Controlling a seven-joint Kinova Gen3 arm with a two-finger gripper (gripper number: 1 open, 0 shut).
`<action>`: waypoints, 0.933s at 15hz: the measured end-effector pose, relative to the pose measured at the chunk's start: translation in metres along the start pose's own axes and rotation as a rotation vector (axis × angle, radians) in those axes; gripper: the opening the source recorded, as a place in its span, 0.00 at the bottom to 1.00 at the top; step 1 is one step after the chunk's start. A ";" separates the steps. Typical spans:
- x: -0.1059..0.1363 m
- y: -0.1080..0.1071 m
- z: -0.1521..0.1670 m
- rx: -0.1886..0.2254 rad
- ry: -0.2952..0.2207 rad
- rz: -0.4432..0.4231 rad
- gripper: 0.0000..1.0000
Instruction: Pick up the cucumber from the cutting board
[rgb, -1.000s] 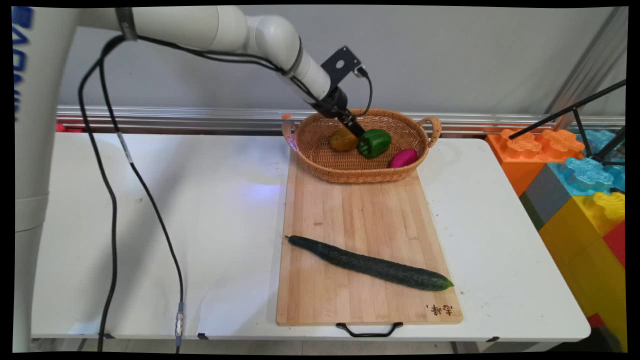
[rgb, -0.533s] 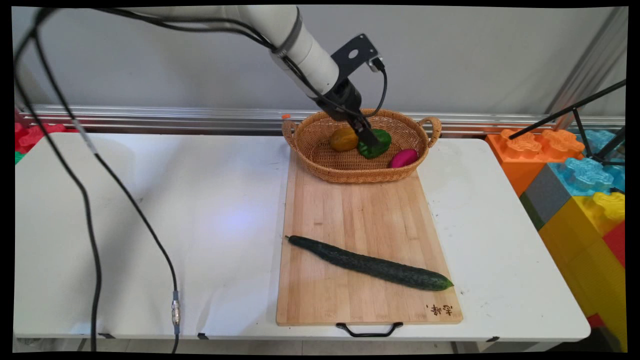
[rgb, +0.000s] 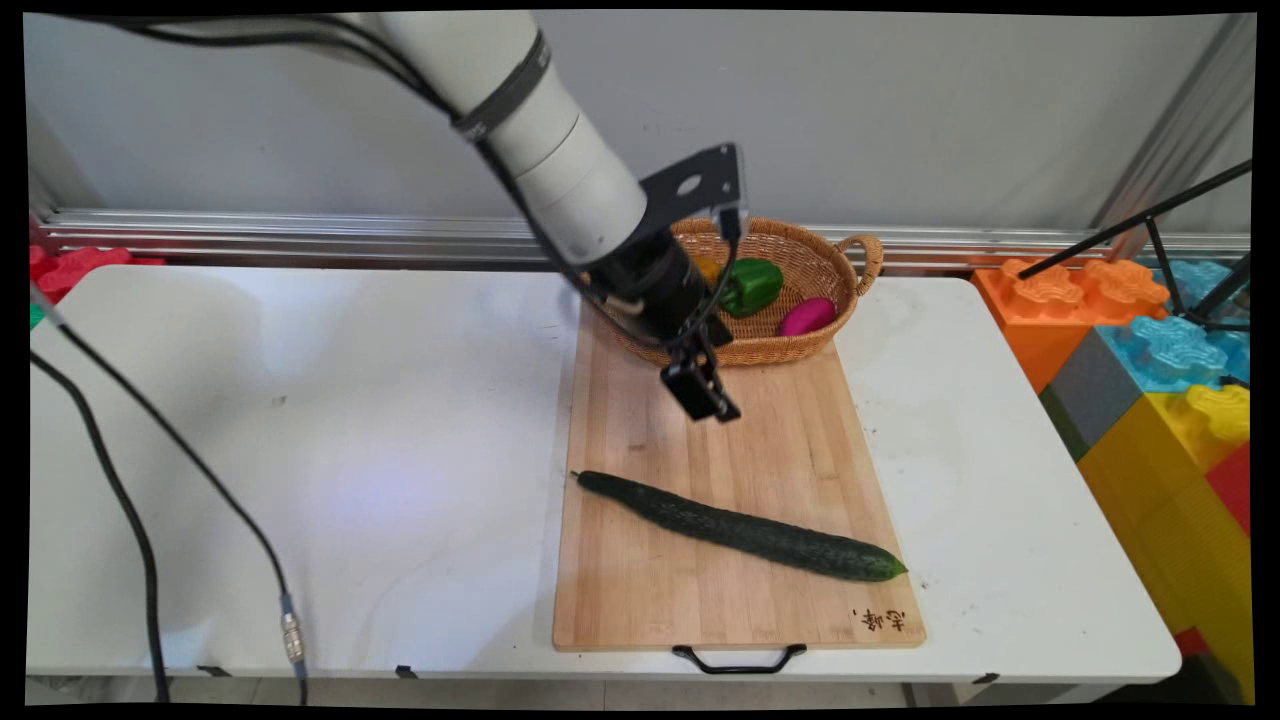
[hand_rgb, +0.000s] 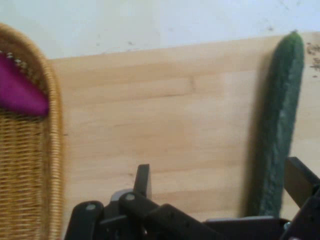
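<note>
The long dark cucumber should be laid in the wicker basket (rgb: 800, 345), so my gripper should grab it by its middle (rgb: 725, 524) next.
My gripper (rgb: 702, 392) hangs open over the wooden cutting board (rgb: 640, 600), between the wicker basket (rgb: 800, 345) and a long dark cucumber (rgb: 740, 527). Nothing is held between the fingers. In the hand view the gripper (hand_rgb: 220, 182) points down at the board (hand_rgb: 165, 110), the cucumber (hand_rgb: 280, 130) lies close to the right finger, and the basket (hand_rgb: 52, 150) is at the left. A green pepper (rgb: 752, 285) and a pink vegetable (rgb: 807, 316) lie in the basket. The arm half hides a yellow-brown one (rgb: 708, 268).
Big coloured toy blocks (rgb: 1150, 360) stand past the table's right edge, with black tripod legs (rgb: 1130, 225) over them. Black cables (rgb: 150, 560) hang over the table's left side. An aluminium rail (rgb: 300, 235) runs along the back. The board's black handle (rgb: 738, 660) juts over the near edge.
The gripper was at the green pepper in the basket. It has come out toward the near side and now hangs over the board. The pepper stays in the basket.
</note>
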 end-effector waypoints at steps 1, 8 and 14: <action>-0.003 0.009 0.003 -0.006 -0.004 0.021 1.00; -0.019 0.046 0.041 -0.014 -0.021 0.092 1.00; -0.032 0.070 0.083 -0.009 -0.047 0.132 1.00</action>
